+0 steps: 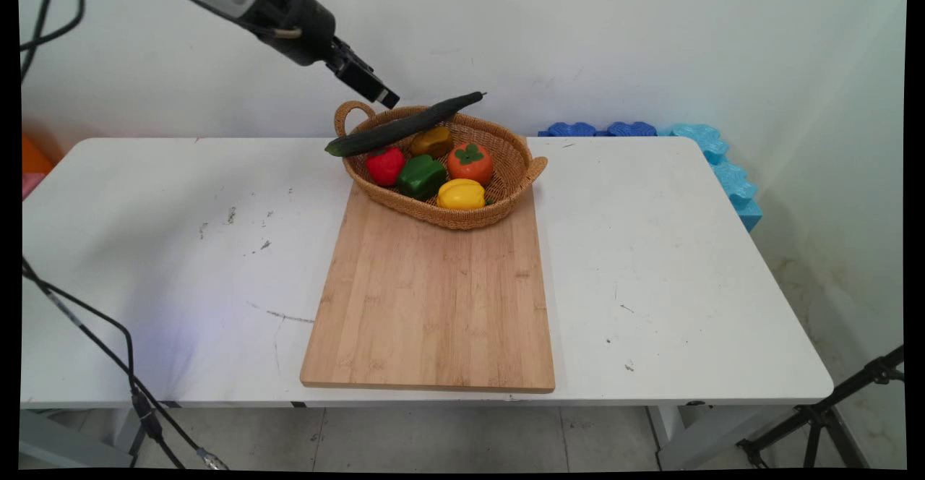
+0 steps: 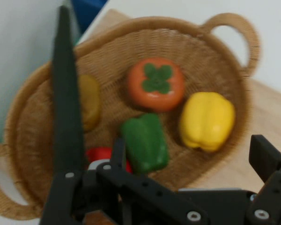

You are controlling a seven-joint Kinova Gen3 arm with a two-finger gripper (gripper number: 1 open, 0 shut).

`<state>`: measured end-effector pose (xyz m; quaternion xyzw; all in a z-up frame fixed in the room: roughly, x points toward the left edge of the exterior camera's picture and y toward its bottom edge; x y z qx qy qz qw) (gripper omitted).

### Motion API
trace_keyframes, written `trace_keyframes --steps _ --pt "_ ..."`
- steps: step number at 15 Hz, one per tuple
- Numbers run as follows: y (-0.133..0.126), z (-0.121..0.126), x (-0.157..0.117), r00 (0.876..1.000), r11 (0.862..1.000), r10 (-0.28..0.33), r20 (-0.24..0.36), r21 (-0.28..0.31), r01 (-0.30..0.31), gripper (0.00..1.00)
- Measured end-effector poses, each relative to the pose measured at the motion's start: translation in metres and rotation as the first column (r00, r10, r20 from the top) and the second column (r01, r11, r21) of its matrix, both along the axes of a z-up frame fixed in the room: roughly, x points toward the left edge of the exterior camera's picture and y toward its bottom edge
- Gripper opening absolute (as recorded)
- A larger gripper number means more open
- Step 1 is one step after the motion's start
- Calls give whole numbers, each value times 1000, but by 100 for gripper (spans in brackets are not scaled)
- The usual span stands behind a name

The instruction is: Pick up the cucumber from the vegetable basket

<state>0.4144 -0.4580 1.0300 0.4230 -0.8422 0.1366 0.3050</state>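
Observation:
I will next use my gripper to grab the long dark green cucumber by its thick middle (image 1: 405, 128), so that I can take it off the wicker basket.
A long dark green cucumber (image 1: 405, 125) lies slanted across the rim of a wicker basket (image 1: 462, 220) at the far end of a wooden cutting board (image 1: 433, 292). In the basket are a red pepper (image 1: 384, 165), a green pepper (image 1: 421, 176), a yellow pepper (image 1: 461, 194), an orange persimmon (image 1: 470, 163) and an ochre pepper (image 1: 432, 141). My gripper (image 1: 389, 97) hangs just above the cucumber, over the basket's back left rim. In the hand view the gripper (image 2: 189, 145) is open and holds nothing. The cucumber (image 2: 65, 117) runs outside its left finger, with the green pepper (image 2: 145, 143) and yellow pepper (image 2: 207, 121) below.
Blue foam pieces (image 1: 715, 162) sit behind the white table's (image 1: 686, 263) far right corner. Black cables (image 1: 108, 350) hang over the table's left front edge. A tripod leg (image 1: 831, 408) stands on the floor at the right.

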Motion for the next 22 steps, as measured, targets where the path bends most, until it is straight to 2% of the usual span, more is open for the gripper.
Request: trace_keyframes --steps 5,10,16,22 --pt "-34 -16 0 995 995 93 40 31 -94 100" --pt "-73 -46 -3 981 981 174 90 76 -181 100" --pt "-106 -80 -11 970 970 199 137 112 -214 100" --pt "-130 -105 -15 965 967 200 171 125 -223 100"
